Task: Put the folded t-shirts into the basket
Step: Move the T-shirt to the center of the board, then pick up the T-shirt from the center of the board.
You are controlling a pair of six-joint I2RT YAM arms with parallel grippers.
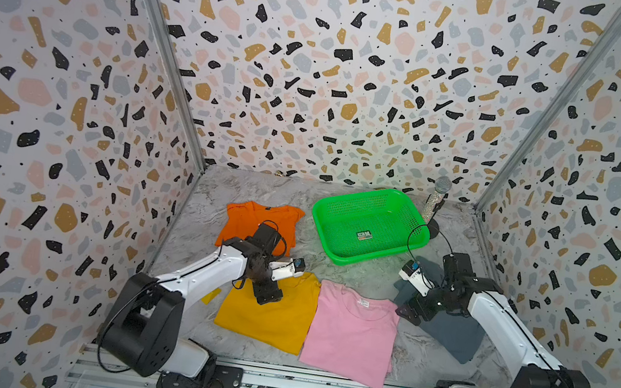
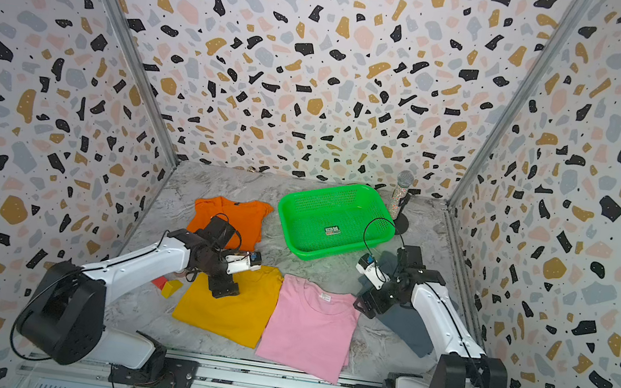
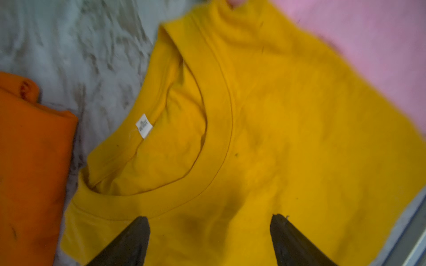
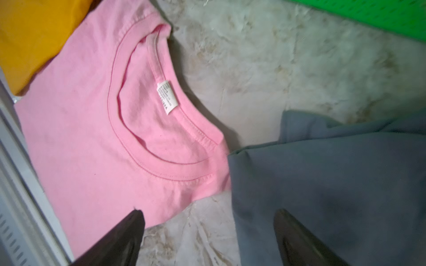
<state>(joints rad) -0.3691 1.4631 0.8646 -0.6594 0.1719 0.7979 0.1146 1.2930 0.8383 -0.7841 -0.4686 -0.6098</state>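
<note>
I need to put the pink shirt folded into the basket, so next my right gripper should grip the pink shirt's shoulder near the grey-blue shirt (image 4: 334,172) and leave the pink shirt's opposite shoulder to my left gripper.
Four folded t-shirts lie on the marble table in both top views: orange (image 1: 244,220) at the back left, mustard yellow (image 1: 273,323), pink (image 1: 352,335) and grey-blue (image 1: 454,337) along the front. The green basket (image 1: 344,204) stands at the back right with only a sticker inside. My left gripper (image 1: 266,297) hangs open over the yellow shirt (image 3: 276,115), its fingertips just below the collar (image 3: 208,218). My right gripper (image 1: 410,312) is open too, astride the gap (image 4: 207,211) between the pink shirt (image 4: 92,138) and the grey-blue shirt (image 4: 334,172).
A glittery microphone (image 1: 437,201) on a round stand rises just behind the basket's right corner. Small red and yellow blocks (image 2: 167,286) lie under my left arm. Patterned walls close in the table on three sides, and a metal rail (image 1: 272,381) runs along the front.
</note>
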